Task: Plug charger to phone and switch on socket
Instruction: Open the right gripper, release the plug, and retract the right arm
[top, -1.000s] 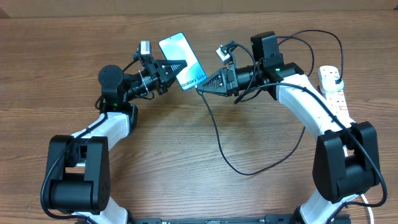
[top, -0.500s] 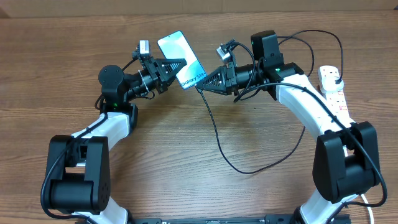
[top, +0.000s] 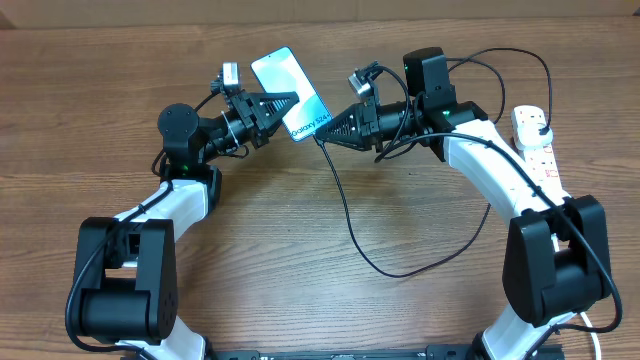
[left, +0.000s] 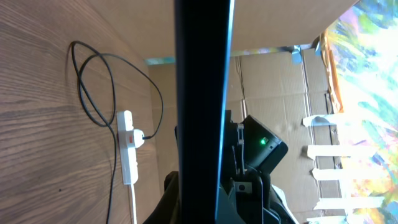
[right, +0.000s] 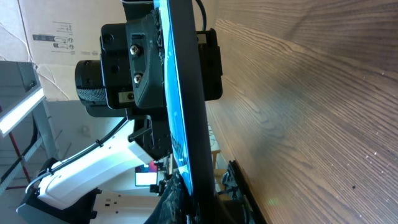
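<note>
My right fingers meet the phone's lower edge with the black cable in line, and the connector would remain seated if released, so it is time to open my right gripper now.
My left gripper (top: 283, 106) is shut on the phone (top: 291, 92) and holds it tilted above the table, screen up, "Galaxy" text at the lower short edge. My right gripper (top: 325, 134) is at that lower edge, shut on the charger's connector tip, which is hidden between the fingers. The black charger cable (top: 352, 225) hangs from there, loops over the table and runs to its plug (top: 540, 128) in the white socket (top: 538, 152) at the far right. The left wrist view shows the phone edge-on (left: 199, 93) and the socket (left: 127, 149). The right wrist view shows the phone edge-on (right: 186, 93).
The socket's thick white cord (top: 590, 322) runs down the right side, behind the right arm's base. The cable loops over the middle of the wooden table (top: 300, 260). Cardboard boxes (left: 280, 81) stand behind the table.
The phone has shifted slightly up and to the left in my left gripper. My right gripper has followed and stays at the phone's lower edge.
</note>
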